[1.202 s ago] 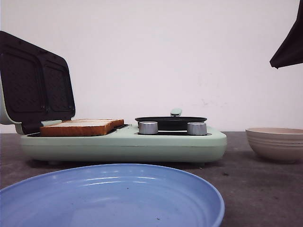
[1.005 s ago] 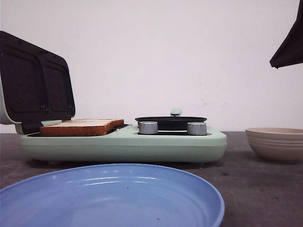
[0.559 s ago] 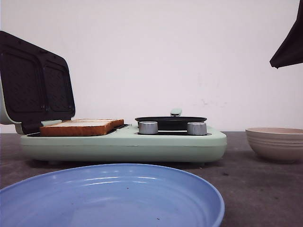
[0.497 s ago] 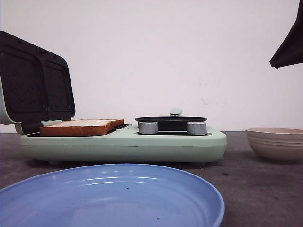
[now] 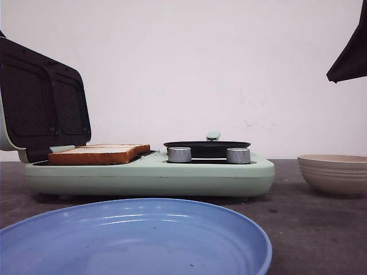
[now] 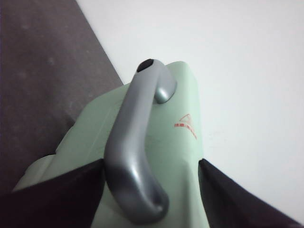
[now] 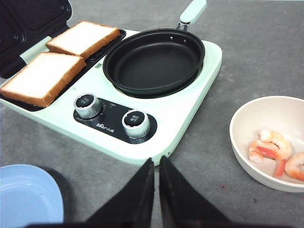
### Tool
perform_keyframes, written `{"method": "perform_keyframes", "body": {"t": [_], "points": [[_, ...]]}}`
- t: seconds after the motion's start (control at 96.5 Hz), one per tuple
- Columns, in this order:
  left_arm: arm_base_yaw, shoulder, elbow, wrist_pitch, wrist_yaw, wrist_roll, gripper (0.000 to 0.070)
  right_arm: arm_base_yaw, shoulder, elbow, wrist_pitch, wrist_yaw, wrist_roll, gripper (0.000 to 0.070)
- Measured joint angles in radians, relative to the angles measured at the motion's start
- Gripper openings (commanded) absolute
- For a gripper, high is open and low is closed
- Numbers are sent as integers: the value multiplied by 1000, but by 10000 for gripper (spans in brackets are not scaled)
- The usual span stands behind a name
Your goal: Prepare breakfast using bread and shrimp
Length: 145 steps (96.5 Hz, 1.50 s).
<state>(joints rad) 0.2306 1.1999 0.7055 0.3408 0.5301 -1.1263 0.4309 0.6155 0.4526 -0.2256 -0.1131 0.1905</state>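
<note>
My left gripper closes on the grey handle [image 6: 135, 147] next, since its fingers stand around the handle, over the green lid [image 6: 166, 142], and closing now would catch the handle.
Two slices of bread [image 7: 42, 78] [image 7: 83, 38] lie side by side on the dark sandwich plate of a pale green breakfast maker [image 7: 185, 107]; they also show in the front view [image 5: 97, 154]. Pink-orange shrimp [image 7: 268, 147] lie in a beige bowl [image 7: 237, 142]. My left gripper [image 6: 149, 190] is open at the raised lid [image 6: 185, 152], its fingers [image 6: 52, 194] on either side of the lid's grey handle [image 6: 135, 147]. My right gripper [image 7: 156, 164] is shut and empty above the table, in front of the maker's knobs [image 7: 135, 122].
An empty black pan [image 7: 154, 61] sits on the maker's right half. The open lid [image 5: 43, 103] stands up at the left. A blue plate [image 5: 132, 240] lies at the table's front. The beige bowl [image 5: 335, 172] stands right of the maker. A dark arm part [image 5: 348, 54] hangs top right.
Almost nothing has moved. In the front view a small dark shape now shows at the left edge just above the lid's top.
</note>
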Motion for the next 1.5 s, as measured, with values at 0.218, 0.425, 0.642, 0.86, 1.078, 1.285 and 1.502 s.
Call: {"method": "perform_keyframes", "body": {"t": [0.218,0.425,0.642,0.86,1.078,1.285,1.502], "points": [[-5,36,0,39,-4,-29,52,0,0,0,0,0,0,8],[-26,36,0,48,-9,-77,7,0,0,0,0,0,1,8],[-92,34,2,57,-63,-35,7,0,0,0,-1,0,1,8],[-252,27,11,60,-143,98,7,0,0,0,-4,0,1,8],[-447,50,11,27,-270,273,10,0,0,0,-21,0,1,8],[-587,133,21,23,-361,433,11,0,0,0,-21,-16,1,8],[-675,263,42,26,-395,533,11,0,0,0,-25,-18,1,8]]}}
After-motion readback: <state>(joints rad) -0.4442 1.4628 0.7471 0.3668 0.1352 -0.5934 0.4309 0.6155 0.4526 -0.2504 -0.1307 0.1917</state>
